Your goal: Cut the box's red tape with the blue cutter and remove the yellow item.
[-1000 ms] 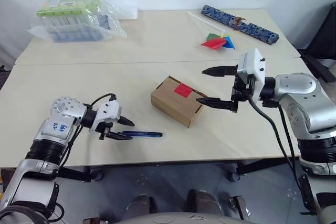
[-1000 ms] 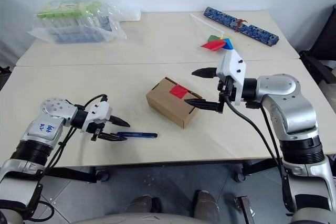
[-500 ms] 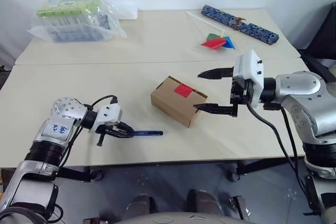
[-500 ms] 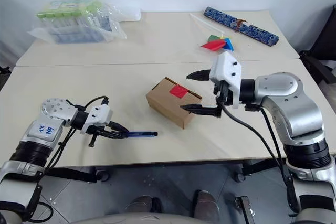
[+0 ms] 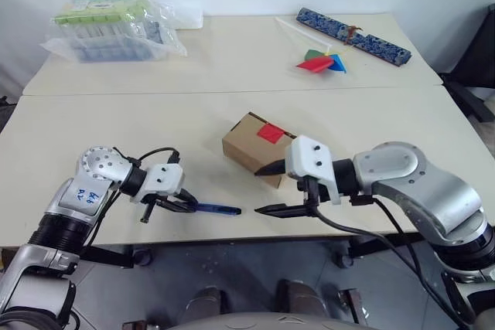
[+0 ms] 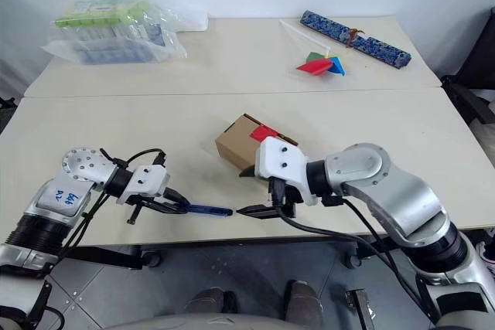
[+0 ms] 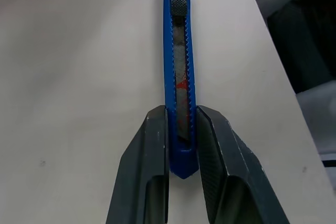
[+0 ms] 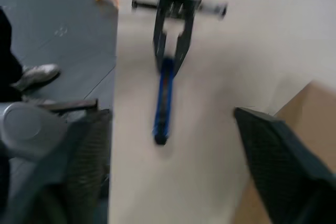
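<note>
My left gripper's fingers hold the cutter's blade end and the blade is still inside the blue handle, so my right gripper will next push the black slider toward my left gripper to extend the blade.
The brown box lies in the middle of the table with the red tape on its top. The blue cutter is held just above the table near the front edge, its rear end pointing right. My left gripper is shut on its blade end; the left wrist view shows both fingers pressed against the cutter. My right gripper is open and holds nothing, low in front of the box and facing the cutter's rear end. An orange item is visible at the top left of the right wrist view.
A paper pinwheel and a long blue patterned strip lie at the back right. A plastic bag of packages sits at the back left. The table's front edge runs just below both grippers.
My left gripper has closed on the cutter's blade end. My right arm has swung down and leftward from beside the box to in front of it, with its fingers closer together.
</note>
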{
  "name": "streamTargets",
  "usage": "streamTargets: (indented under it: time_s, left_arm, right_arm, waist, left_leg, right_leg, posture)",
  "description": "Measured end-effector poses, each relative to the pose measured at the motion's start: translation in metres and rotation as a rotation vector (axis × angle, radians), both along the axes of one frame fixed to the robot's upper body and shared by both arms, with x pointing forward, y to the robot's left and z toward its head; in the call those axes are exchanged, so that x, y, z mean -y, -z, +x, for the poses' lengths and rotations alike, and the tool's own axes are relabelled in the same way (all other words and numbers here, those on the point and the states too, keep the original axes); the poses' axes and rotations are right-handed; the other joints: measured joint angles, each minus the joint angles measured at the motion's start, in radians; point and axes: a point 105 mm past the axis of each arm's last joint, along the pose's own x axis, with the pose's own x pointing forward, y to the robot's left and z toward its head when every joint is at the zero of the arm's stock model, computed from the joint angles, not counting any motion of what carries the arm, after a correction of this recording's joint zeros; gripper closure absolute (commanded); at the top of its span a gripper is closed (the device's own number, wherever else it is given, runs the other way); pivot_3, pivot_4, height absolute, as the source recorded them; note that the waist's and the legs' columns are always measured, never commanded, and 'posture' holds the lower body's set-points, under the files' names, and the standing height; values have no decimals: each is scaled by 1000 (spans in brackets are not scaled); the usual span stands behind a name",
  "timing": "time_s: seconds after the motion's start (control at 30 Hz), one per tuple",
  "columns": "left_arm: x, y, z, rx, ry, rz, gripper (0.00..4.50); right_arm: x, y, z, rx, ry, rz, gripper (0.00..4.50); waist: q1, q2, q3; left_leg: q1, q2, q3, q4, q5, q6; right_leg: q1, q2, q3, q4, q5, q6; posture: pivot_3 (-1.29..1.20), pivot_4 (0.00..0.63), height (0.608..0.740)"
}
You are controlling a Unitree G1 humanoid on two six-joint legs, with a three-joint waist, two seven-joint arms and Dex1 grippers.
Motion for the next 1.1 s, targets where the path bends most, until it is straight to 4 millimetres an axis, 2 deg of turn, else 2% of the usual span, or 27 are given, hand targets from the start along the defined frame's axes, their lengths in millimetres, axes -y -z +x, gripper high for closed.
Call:
streamTargets:
  time_s: [0.07,0.17,0.23,0.53,0.73,1.1]
  left_arm:
    - [1,0,-2,-9,-2,12,4064]
    - [4,1,-6,-25,5,27,4064]
    - [5,1,-8,-35,0,28,4064]
    - [8,1,-14,-61,1,50,4064]
    - [8,2,-16,-82,-12,57,4064]
    - [8,2,-17,-111,-50,64,4064]
  right_arm:
    - [-3,8,1,25,-6,-44,2595]
    - [-9,35,6,67,-21,-162,3645]
    - [-12,44,9,75,-21,-188,4387]
    - [-33,56,17,149,-46,-210,4451]
    - [-45,61,11,157,-92,-206,4451]
    - [-45,75,4,160,-127,-232,4451]
  waist:
    - [-1,0,0]
    - [-3,0,0]
    - [-2,0,0]
    - [-1,0,0]
    - [-1,0,0]
    - [-2,0,0]
  left_leg:
    - [0,0,0,0,0,0]
    - [0,0,0,0,0,0]
    - [0,0,0,0,0,0]
    - [0,0,0,0,0,0]
    - [0,0,0,0,0,0]
    - [1,0,0,0,0,0]
  right_leg:
    - [0,0,0,0,0,0]
    - [0,0,0,0,0,0]
    - [0,0,0,0,0,0]
    - [0,0,0,0,0,0]
    - [0,0,0,0,0,0]
    - [0,0,0,1,0,0]
  posture:
    - [0,150,740]
    - [0,150,740]
    - [0,150,740]
    - [0,150,740]
    - [0,150,740]
    - [0,150,740]
